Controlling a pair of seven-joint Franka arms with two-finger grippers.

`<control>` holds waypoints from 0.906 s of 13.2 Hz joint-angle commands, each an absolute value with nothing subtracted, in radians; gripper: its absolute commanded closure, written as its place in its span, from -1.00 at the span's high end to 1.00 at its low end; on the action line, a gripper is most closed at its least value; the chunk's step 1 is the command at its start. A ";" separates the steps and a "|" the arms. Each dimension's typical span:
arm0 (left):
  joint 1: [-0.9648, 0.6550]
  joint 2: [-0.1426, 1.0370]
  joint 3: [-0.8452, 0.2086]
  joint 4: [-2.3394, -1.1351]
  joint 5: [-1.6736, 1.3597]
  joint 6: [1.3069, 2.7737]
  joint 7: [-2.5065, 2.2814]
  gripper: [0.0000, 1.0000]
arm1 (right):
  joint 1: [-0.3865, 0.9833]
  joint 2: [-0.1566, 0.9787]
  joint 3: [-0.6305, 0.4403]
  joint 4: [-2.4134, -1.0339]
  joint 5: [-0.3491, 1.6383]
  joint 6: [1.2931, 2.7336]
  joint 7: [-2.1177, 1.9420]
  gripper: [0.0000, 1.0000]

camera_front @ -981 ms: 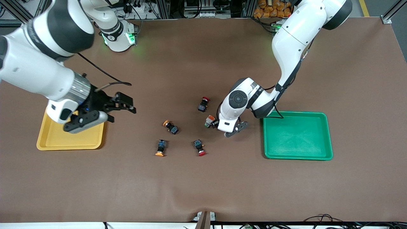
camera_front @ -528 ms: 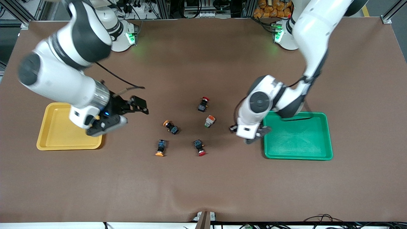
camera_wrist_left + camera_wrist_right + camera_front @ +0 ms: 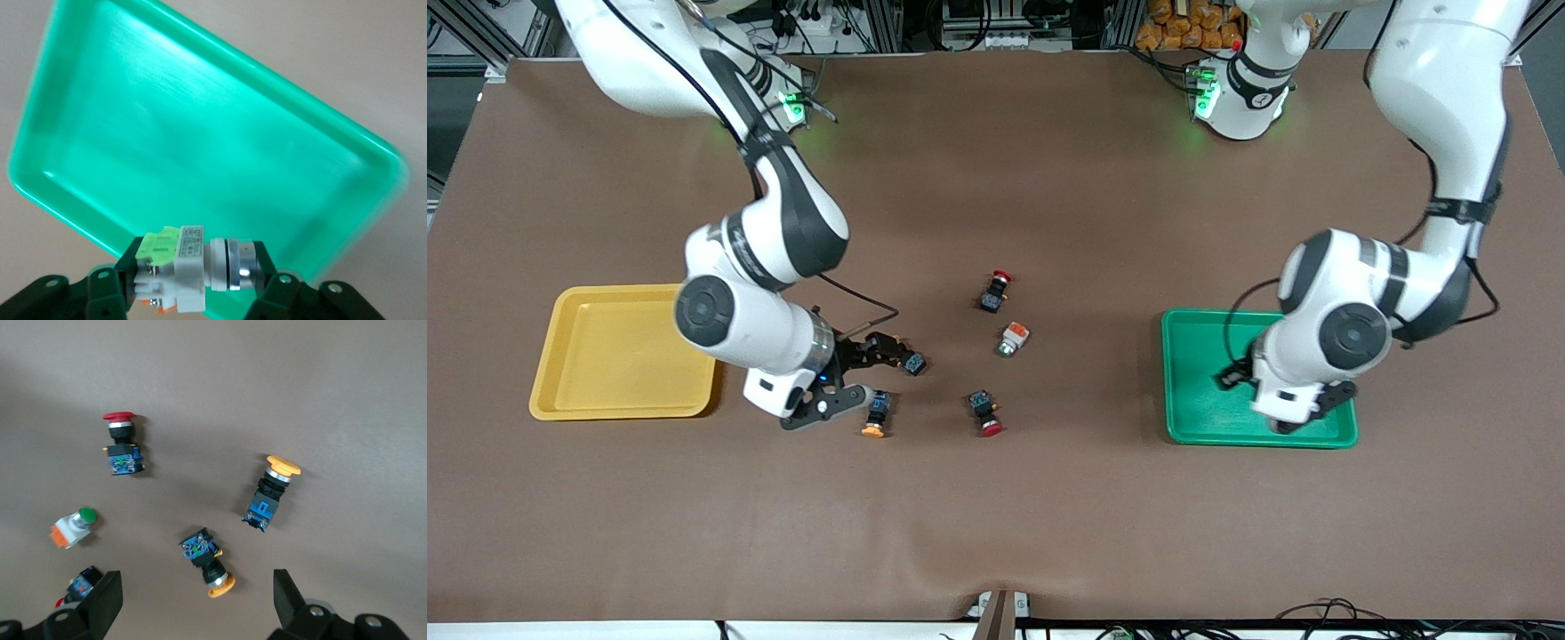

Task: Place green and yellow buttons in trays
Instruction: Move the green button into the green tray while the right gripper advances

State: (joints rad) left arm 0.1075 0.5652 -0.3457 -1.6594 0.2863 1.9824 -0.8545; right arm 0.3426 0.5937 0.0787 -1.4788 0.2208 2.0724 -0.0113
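Note:
I should lower the white-silver button (image 3: 190, 270) farther with my left gripper before I let go of it, because it is still above the bottom of the green tray.
My left gripper (image 3: 1272, 400) hangs over the green tray (image 3: 1200, 373) and is shut on a white-silver button with a greenish part (image 3: 193, 267). The tray (image 3: 200, 120) lies below it in the left wrist view, and the hand hides that button in the front view. My right gripper (image 3: 861, 378) is open, still well above two yellow-capped black buttons (image 3: 876, 413) (image 3: 912, 362). Both show in the right wrist view (image 3: 208, 567) (image 3: 270, 493), one between my open fingers. A second white-silver button (image 3: 1012, 340) lies mid-table. The yellow tray (image 3: 605, 356) holds nothing.
Two red-capped black buttons lie on the brown mat: one (image 3: 996, 289) farther from the front camera than the white-silver button, one (image 3: 985, 413) nearer. Both show in the right wrist view (image 3: 120, 447) (image 3: 83, 583).
My left gripper has carried a white-silver button from mid-table to over the green tray. My right gripper has swung from the yellow tray to over the yellow-capped buttons.

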 commanded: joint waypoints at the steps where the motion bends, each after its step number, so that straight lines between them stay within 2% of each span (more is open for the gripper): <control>1: 0.164 0.623 -0.359 -1.677 0.408 2.038 -0.859 -1.00 | 0.386 0.644 0.071 -1.471 0.199 2.095 -0.008 1.00; 2: 0.193 0.644 -0.359 -1.681 0.423 2.071 -0.859 -0.94 | 0.399 0.655 0.069 -1.476 0.189 2.103 -0.008 1.00; 3: 0.215 0.650 -0.357 -1.687 0.429 2.095 -0.850 -0.44 | 0.413 0.657 0.069 -1.508 0.155 2.126 -0.008 1.00; 4: 0.218 0.650 -0.359 -1.687 0.469 2.095 -0.801 0.86 | 0.425 0.657 0.069 -1.549 0.114 2.166 -0.006 1.00; 5: 0.218 0.646 -0.359 -1.687 0.472 2.095 -0.786 1.00 | 0.445 0.655 0.069 -1.592 0.083 2.201 -0.008 1.00; 8: 0.213 0.609 -0.377 -1.683 0.468 2.077 -0.785 1.00 | 0.462 0.670 0.071 -1.618 -0.015 2.218 -0.006 1.00; 12: 0.201 0.572 -0.492 -1.675 0.333 2.025 -0.880 1.00 | 0.508 0.698 0.069 -1.620 -0.038 2.253 0.064 1.00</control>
